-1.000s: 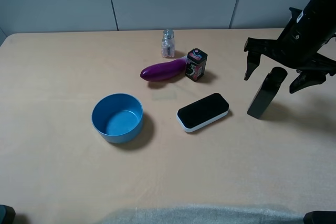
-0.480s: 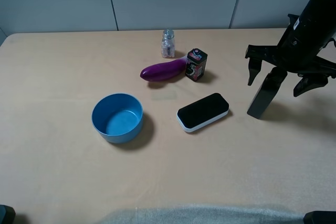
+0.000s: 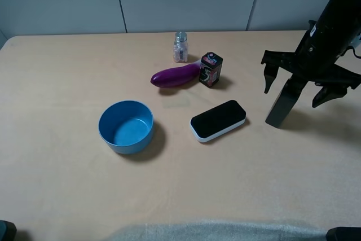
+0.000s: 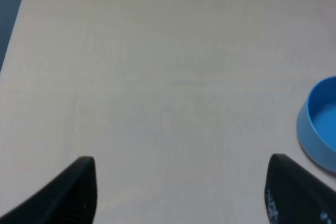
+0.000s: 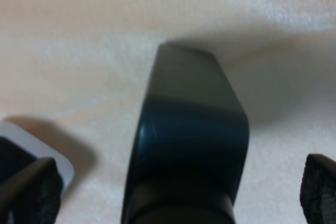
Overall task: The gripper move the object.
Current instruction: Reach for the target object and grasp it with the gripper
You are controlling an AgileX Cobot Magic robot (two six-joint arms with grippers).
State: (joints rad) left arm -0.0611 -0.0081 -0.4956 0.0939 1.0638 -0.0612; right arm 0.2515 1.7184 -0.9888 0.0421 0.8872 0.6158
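My right gripper is going to grab the tall dark bottle next by its top end [image 3: 295,85] [image 5: 181,190], so that it can move the bottle over the table.
The tall slim dark bottle [image 3: 284,104] stands upright at the right of the table. My right gripper [image 3: 299,83] is open, its pronged fingers [image 3: 268,76] spread either side of the bottle's top, which the claw hides. In the right wrist view the bottle [image 5: 186,145] fills the middle between the two fingertips [image 5: 31,187], not touched by them. My left gripper [image 4: 181,190] is open and empty over bare table; it is out of the exterior high view.
A black-and-white eraser [image 3: 218,120] lies left of the bottle. A black box with red-and-white print [image 3: 210,69], a purple eggplant [image 3: 176,75] and a small glass jar [image 3: 180,47] are at the back centre. A blue bowl [image 3: 126,126] stands front left.
My right gripper has come down over the bottle, so its fingers now straddle the top. The bottle and the other things have not moved.
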